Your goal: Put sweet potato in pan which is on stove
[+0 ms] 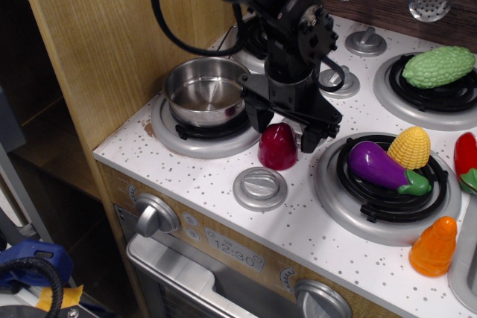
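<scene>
My gripper picks up the dark red sweet potato by its rounded body [276, 148] next, to put it in the pan on the stove [205, 91].
The dark-red sweet potato [277, 147] stands on the white speckled stove top [216, 176], between the two front burners. The shiny steel pan [206, 91] sits empty on the front-left burner. My black gripper [285, 129] hangs straight over the sweet potato. It is open, with one finger [261, 118] left of the toy's top and the other finger [311, 138] to its right. The fingers straddle the toy without closing on it.
A purple eggplant [380, 167] and yellow corn [410, 147] lie on the front-right burner. A green bumpy gourd [438, 66] sits on the back-right burner. An orange ridged toy [433, 246] stands at the front right. A wooden wall [112, 27] rises left of the pan.
</scene>
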`<state>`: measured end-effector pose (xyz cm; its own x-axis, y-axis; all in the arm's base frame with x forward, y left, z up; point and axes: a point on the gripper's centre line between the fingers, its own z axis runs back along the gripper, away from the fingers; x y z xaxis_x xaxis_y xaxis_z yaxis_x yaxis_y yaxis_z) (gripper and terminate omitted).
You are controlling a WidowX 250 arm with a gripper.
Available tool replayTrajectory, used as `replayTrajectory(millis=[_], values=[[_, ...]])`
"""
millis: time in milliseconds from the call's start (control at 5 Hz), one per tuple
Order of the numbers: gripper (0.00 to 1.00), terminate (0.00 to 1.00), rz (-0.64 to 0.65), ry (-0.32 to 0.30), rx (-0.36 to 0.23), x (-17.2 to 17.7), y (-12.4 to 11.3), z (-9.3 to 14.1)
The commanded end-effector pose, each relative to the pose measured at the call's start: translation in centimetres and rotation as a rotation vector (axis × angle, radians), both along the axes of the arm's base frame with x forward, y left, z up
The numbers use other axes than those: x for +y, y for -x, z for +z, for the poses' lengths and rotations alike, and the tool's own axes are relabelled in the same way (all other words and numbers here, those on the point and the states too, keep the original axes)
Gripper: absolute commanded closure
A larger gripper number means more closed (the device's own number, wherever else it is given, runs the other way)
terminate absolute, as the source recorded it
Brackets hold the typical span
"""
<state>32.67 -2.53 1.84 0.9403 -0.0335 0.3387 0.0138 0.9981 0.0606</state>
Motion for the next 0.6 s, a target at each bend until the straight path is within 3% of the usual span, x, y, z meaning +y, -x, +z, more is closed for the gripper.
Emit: replayTrajectory(millis=[0, 200, 400], values=[[0.00, 0.00, 0.009, 0.012, -0.041, 0.19, -0.31, -0.19], [0.00, 0.00, 0.013, 0.029, -0.049, 0.28, -0.07, -0.95], [1.00, 0.00, 0.041, 0.003, -0.039, -0.04, -0.13, -0.29]])
